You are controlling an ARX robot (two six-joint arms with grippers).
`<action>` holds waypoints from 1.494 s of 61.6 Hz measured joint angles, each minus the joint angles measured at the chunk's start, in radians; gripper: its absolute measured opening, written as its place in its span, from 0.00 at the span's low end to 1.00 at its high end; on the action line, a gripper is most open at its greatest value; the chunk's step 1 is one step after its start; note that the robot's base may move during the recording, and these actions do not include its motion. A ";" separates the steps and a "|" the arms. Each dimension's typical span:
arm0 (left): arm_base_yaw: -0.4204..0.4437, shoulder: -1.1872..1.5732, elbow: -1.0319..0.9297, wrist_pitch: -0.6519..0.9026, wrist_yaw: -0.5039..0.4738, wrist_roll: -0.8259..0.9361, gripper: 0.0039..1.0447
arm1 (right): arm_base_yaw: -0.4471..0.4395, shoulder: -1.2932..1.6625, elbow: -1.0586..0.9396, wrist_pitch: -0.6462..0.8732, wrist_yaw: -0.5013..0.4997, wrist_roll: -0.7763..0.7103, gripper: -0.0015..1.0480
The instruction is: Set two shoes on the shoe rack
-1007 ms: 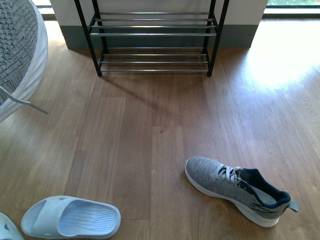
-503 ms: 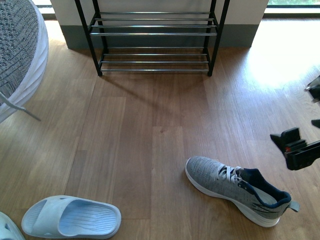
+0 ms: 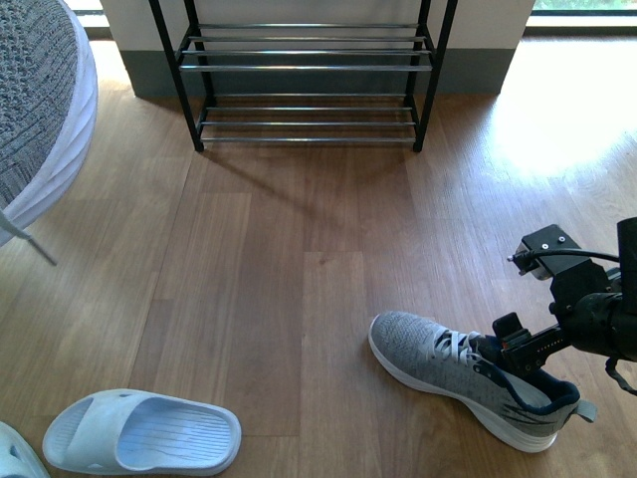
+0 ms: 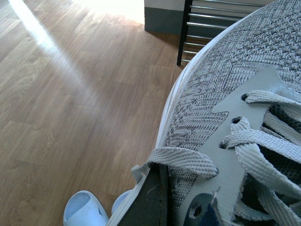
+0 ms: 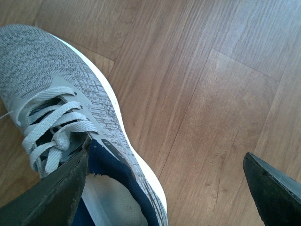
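Note:
The grey sneaker on the floor needs to go on the shoe rack, so I need to grab it next with my right gripper by its side at the navy collar [image 5: 134, 176].
A grey sneaker [image 3: 40, 100] hangs large at the far left of the front view, its lace dangling. My left gripper [image 4: 176, 209] is shut on this sneaker [image 4: 225, 94] at the laced tongue area. The other grey sneaker [image 3: 448, 373] lies on the wood floor at the lower right, toe pointing left. My right gripper [image 3: 528, 344] stands open over its heel opening. In the right wrist view one finger [image 5: 56, 193] is at the navy collar of that sneaker [image 5: 70, 94], and the other finger [image 5: 273, 188] is over bare floor. The shoe rack [image 3: 309, 70] stands at the back wall.
A pale blue slide sandal [image 3: 139, 433] lies at the lower left of the floor, with a second one [image 3: 15, 458] at the corner. The rack's black post and chrome rods [image 4: 207, 23] show beyond the held sneaker. Bright sunlight falls on the floor at the back right.
My right arm has come in from the right and dropped down to the heel of the sneaker on the floor. The held sneaker's dangling lace has shifted left.

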 joint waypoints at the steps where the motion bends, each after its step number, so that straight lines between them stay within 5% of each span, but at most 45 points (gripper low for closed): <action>1: 0.000 0.000 0.000 0.000 0.000 0.000 0.01 | 0.000 0.008 0.008 -0.008 -0.001 -0.003 0.91; 33: 0.000 0.000 0.000 0.000 0.000 0.000 0.01 | -0.055 0.127 0.130 -0.129 0.037 -0.087 0.91; 71: 0.000 0.000 0.000 0.000 0.000 0.000 0.01 | -0.014 0.154 0.161 -0.150 0.021 -0.023 0.03; 81: 0.000 0.000 0.000 0.000 0.000 0.000 0.01 | -0.005 0.053 0.012 -0.056 -0.008 0.006 0.01; 92: 0.000 0.000 0.000 0.000 0.000 0.000 0.01 | -0.013 -0.410 -0.300 0.029 -0.117 0.056 0.01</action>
